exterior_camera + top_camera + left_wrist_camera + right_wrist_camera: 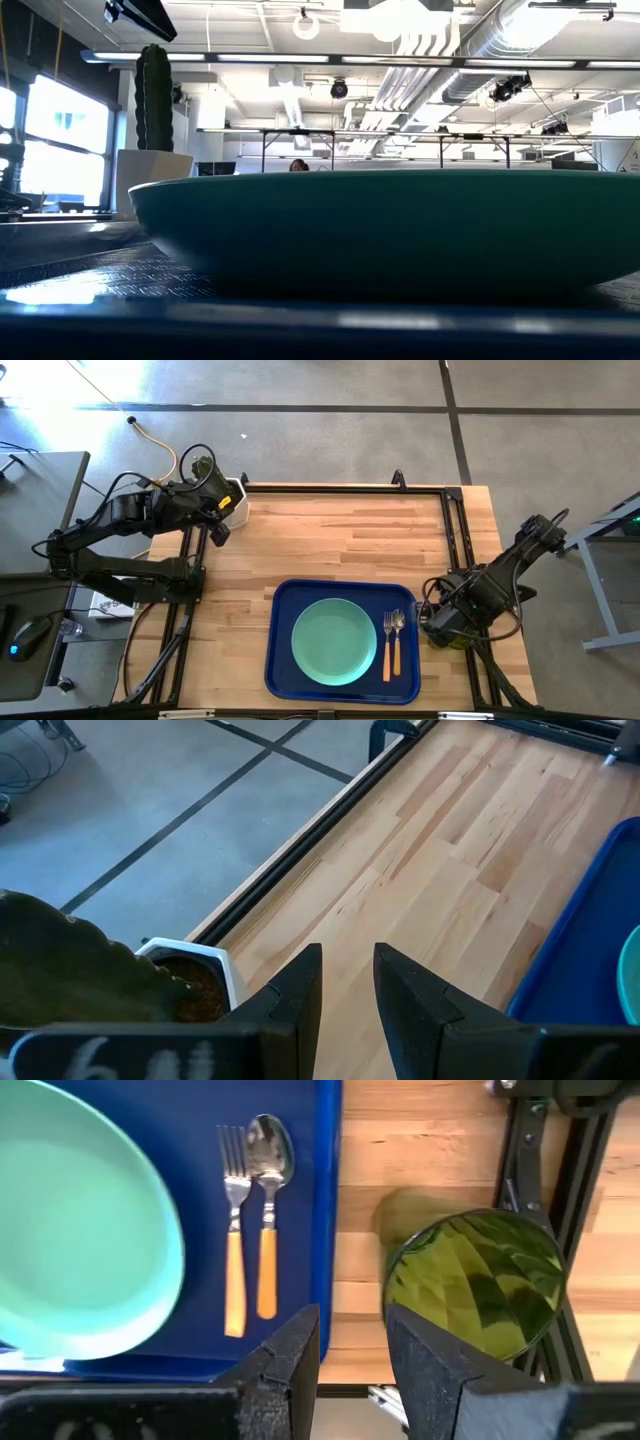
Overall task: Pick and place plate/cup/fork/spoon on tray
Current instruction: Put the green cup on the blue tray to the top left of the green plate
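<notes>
To set the green cup on the blue tray, my right gripper next needs to take hold of the cup by its rim.
The blue tray lies at the table's near middle. On it rest the mint-green plate, the fork and the spoon, side by side to the plate's right. They also show in the right wrist view: plate, fork, spoon. The dark-green cup stands upright on the table just right of the tray. My right gripper hovers between tray rim and cup, fingers a narrow gap apart, holding nothing; the cup is outside the gap. My left gripper waits at the far left, narrowly open, empty.
A white hexagonal pot with a cactus stands at the table's far left corner, beside my left gripper. A black frame rail runs along the table's right edge next to the cup. Bare wood lies beyond the tray.
</notes>
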Controlling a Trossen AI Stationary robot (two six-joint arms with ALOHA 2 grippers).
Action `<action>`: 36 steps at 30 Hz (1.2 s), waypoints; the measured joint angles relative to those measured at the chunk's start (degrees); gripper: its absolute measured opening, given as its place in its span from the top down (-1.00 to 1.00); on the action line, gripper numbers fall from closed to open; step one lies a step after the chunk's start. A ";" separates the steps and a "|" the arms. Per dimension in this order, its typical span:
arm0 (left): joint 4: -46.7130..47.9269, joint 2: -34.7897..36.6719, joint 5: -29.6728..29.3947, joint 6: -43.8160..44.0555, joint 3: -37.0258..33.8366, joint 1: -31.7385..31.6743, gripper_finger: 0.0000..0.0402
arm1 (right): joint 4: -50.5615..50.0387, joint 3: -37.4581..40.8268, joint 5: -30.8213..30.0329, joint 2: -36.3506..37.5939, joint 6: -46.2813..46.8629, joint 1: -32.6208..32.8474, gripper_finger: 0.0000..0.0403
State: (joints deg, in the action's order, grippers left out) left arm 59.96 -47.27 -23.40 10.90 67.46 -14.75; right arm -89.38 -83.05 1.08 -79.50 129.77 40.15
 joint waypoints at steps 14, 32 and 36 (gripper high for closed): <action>-0.01 0.00 0.00 0.04 0.00 0.00 0.59 | 6.23 9.24 1.58 -0.02 0.30 2.02 0.46; -0.03 -0.14 0.02 0.04 0.00 0.01 0.59 | 13.62 17.45 6.06 -0.07 0.40 2.00 0.49; -0.02 -0.15 0.04 0.04 0.00 0.01 0.59 | 13.59 17.51 6.04 -0.07 0.36 2.00 0.68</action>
State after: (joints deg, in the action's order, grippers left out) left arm 59.94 -47.42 -23.35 10.94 67.46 -14.74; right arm -75.79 -65.54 7.12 -79.57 130.13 42.15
